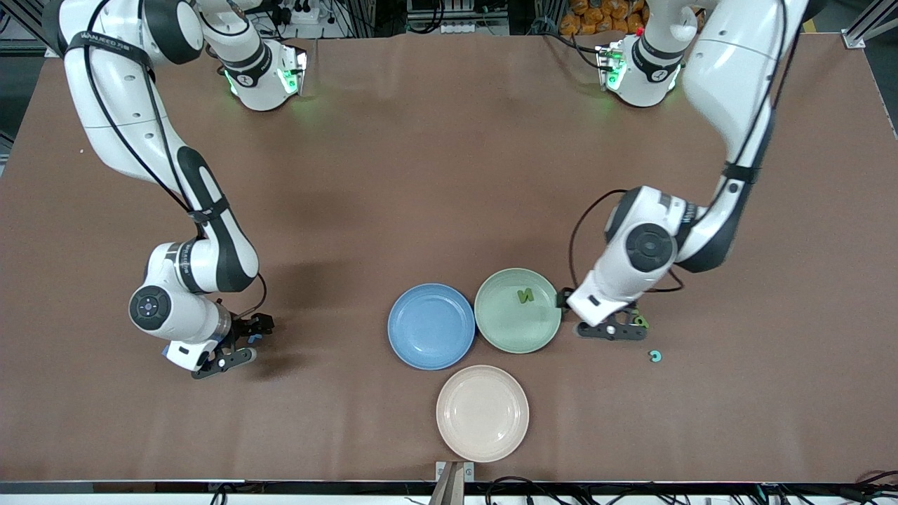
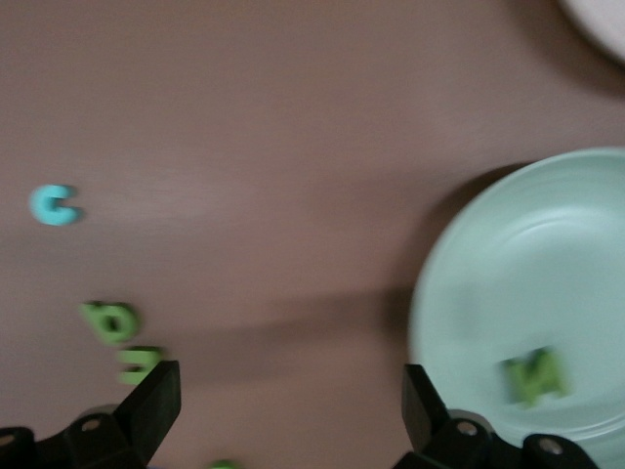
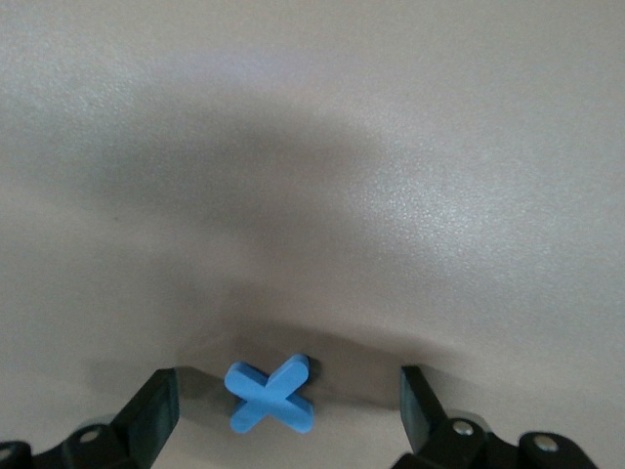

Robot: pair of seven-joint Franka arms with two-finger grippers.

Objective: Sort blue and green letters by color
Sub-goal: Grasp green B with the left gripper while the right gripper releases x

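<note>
My right gripper closes next, which would catch the blue X, since my fingertips are on either side of the blue X.
A green N lies in the green plate; the left wrist view also shows this N and the plate. My left gripper hangs open and empty over bare table beside that plate. Close to it lie green letters and a blue C. At the right arm's end of the table, my right gripper is open and low, its fingers on either side of a blue X without touching it.
A blue plate sits beside the green one, toward the right arm's end. A beige plate lies nearer to the front camera than both. Another green piece shows at the edge of the left wrist view.
</note>
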